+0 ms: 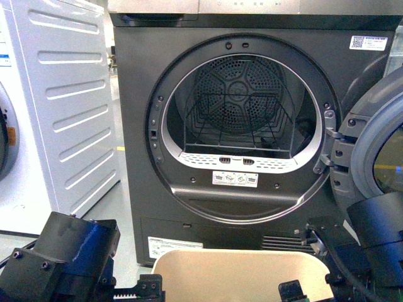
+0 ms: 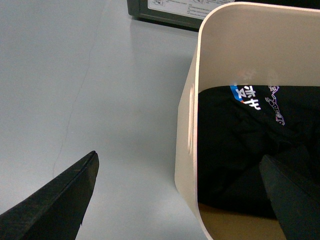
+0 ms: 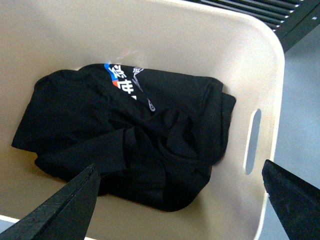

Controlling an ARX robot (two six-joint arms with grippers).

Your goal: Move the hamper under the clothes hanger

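Observation:
Next, my left gripper grabs the thin rim of the hamper's side [image 2: 195, 150], since the hamper's open body is far wider than my fingers.
The beige hamper [image 1: 239, 270] stands on the floor right in front of me, between my two arms. A crumpled black T-shirt [image 3: 135, 135] with a blue and white print lies in its bottom, and it also shows in the left wrist view [image 2: 240, 145]. My left gripper [image 2: 177, 197] is open and astride the hamper's side wall [image 2: 187, 135], with one finger over the floor and one inside. My right gripper [image 3: 179, 200] is open above the opposite wall with the handle slot [image 3: 252, 140], with one finger inside and one outside. The clothes hanger is out of view.
A dark grey dryer [image 1: 239, 126] stands close behind the hamper with its round door [image 1: 378, 145] swung open to the right. A white machine [image 1: 56, 107] stands at the left. Grey floor [image 2: 75, 75] lies to the hamper's left.

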